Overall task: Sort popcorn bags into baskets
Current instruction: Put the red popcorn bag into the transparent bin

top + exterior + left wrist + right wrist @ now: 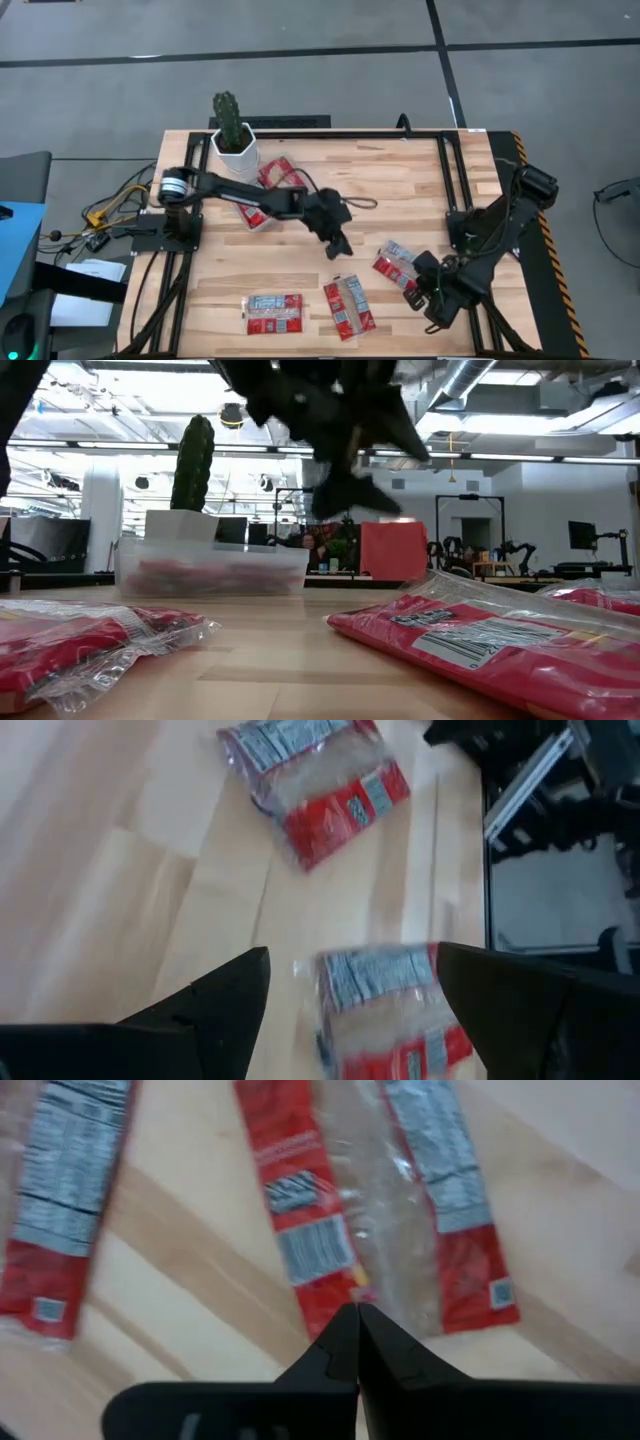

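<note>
The popcorn bag needs to be sorted into the clear basket. My left gripper needs to reach the bag and grab it by its red end.
Three red popcorn bags lie flat on the wooden table: one near the front edge, one beside it and one further right. The clear basket at the back left holds more red bags; my left arm crosses over it. My left gripper hangs open above the table's middle, and a bag shows on the table below and between its fingers. My right gripper is shut, pointing steeply down over the end of a bag. My right gripper has its shut fingertips over the red end of a bag that lies flat on the table, coming from above. Whether they touch the bag, I cannot tell.
A white pot with a cactus stands at the far left corner, right behind the basket. A black metal frame runs along the table's far and right sides. Bare wood lies between the basket and the right arm's base.
</note>
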Available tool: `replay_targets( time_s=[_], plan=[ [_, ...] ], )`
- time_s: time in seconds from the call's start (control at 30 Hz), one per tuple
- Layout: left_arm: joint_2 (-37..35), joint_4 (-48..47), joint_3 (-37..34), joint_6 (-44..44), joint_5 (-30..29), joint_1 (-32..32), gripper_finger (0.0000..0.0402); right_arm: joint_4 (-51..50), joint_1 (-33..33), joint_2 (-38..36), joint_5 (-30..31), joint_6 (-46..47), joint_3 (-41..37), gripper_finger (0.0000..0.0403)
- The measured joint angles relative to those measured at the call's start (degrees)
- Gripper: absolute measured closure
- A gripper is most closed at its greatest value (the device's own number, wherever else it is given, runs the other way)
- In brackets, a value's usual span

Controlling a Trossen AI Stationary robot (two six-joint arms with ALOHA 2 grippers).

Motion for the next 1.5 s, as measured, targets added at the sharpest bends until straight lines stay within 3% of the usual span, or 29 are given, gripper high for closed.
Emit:
replay_targets(
  time_s=[0.13,0.53,0.7,1.27,1.5],
  plan=[
    [5.49,5.36,0.02,-3.37,3.06,-0.04,0.0127,2.5,0.89,0.0,-2.02,2.0,-2.88,0.0379],
    [11.28,7.26,0.07,-7.79,-0.25,-0.06,0.0127,13.08,-2.19,0.02,-2.31,-0.73,-11.29,0.0381],
    [11.26,7.24,0.07,-8.64,-1.59,-0.04,0.0127,18.42,-6.21,-0.12,-2.12,-7.43,-13.68,0.0379],
    [11.24,6.8,0.07,-8.58,-2.14,0.2,0.0127,33.72,-27.24,0.07,-1.96,-43.44,-14.59,0.0388],
    [11.24,6.75,0.07,-8.57,-2.44,0.2,0.0131,36.65,-31.57,0.07,-1.95,-49.92,-14.57,0.0381]
  ],
)
